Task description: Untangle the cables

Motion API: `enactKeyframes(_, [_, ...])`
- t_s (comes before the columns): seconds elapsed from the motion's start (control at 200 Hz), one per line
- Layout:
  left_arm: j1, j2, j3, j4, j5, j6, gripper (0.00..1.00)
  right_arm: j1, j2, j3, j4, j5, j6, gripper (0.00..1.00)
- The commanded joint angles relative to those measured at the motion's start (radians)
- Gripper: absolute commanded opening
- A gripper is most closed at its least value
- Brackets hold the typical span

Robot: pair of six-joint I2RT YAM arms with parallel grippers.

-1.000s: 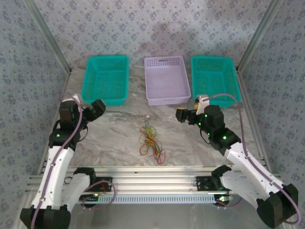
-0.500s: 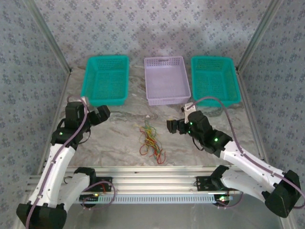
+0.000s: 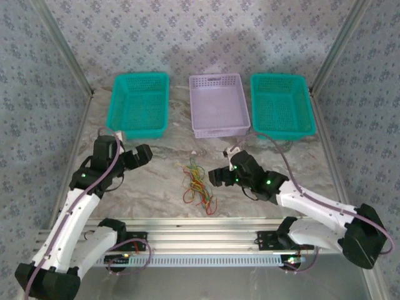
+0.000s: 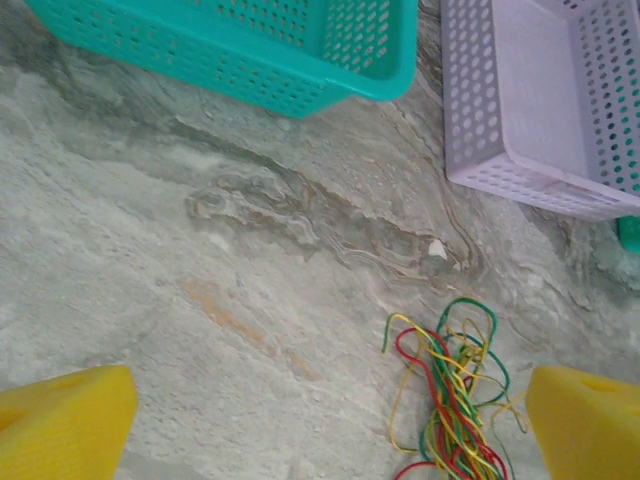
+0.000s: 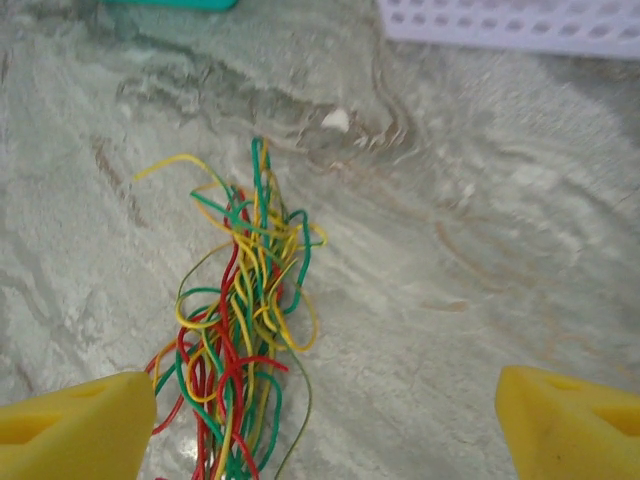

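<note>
I should next use my right gripper to grab a yellow cable at the bundle's edge (image 3: 205, 184) (image 5: 311, 322) nearest my right gripper, leaving the rest for my left gripper, to untangle the cables.
The cables (image 3: 197, 184) lie as one tangled bundle of thin red, green and yellow strands on the marble table, front of centre. My left gripper (image 3: 142, 155) hovers to their left, open and empty. In the left wrist view the cables (image 4: 455, 400) sit near the right yellow fingertip (image 4: 590, 420), and my left gripper (image 4: 325, 430) has bare table between its pads. My right gripper (image 3: 215, 177) is just right of the bundle, open. In the right wrist view the cables (image 5: 240, 330) lie next to the left fingertip (image 5: 75, 430) of my right gripper (image 5: 320, 430), not gripped.
Three baskets stand in a row at the back: a teal basket (image 3: 139, 103) on the left, a lilac basket (image 3: 217, 103) in the middle, another teal basket (image 3: 281, 103) on the right. A small white fleck (image 5: 336, 120) lies beyond the bundle. Aluminium rails (image 3: 206, 240) edge the front.
Both arms have swung inward toward the bundle. The right gripper moved left and down close to the cables; the left gripper moved right. The cables have not moved.
</note>
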State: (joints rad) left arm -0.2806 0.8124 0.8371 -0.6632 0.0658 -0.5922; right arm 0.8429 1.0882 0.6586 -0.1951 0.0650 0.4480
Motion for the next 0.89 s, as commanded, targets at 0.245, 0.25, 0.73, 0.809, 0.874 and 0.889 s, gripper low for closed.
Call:
enactKeyframes(0.245, [-0.08,-0.009,-0.092,0.024,0.02,-0.082,1.0,0.003,0.243,0.079,0.083,-0.193,0.057,0.66])
enactKeyframes(0.25, [-0.082,-0.009,-0.093,0.024,0.02,-0.082,1.0,0.003,0.245,0.079,0.085,-0.193,0.056,0.66])
enactKeyframes(0.73, [-0.241,0.02,-0.175,0.08,-0.007,-0.137,1.0,0.0,0.413,0.139,0.118,-0.166,0.028,0.51])
enactKeyframes(0.809, [-0.274,0.029,-0.186,0.091,-0.015,-0.145,1.0,0.002,0.426,0.153,0.101,-0.158,0.014,0.47])
enactKeyframes(0.874, [-0.303,0.043,-0.199,0.108,-0.019,-0.154,1.0,0.005,0.438,0.16,0.087,-0.146,0.006,0.44])
enactKeyframes(0.889, [-0.309,0.045,-0.203,0.112,-0.021,-0.157,1.0,0.007,0.441,0.16,0.084,-0.141,0.004,0.44])
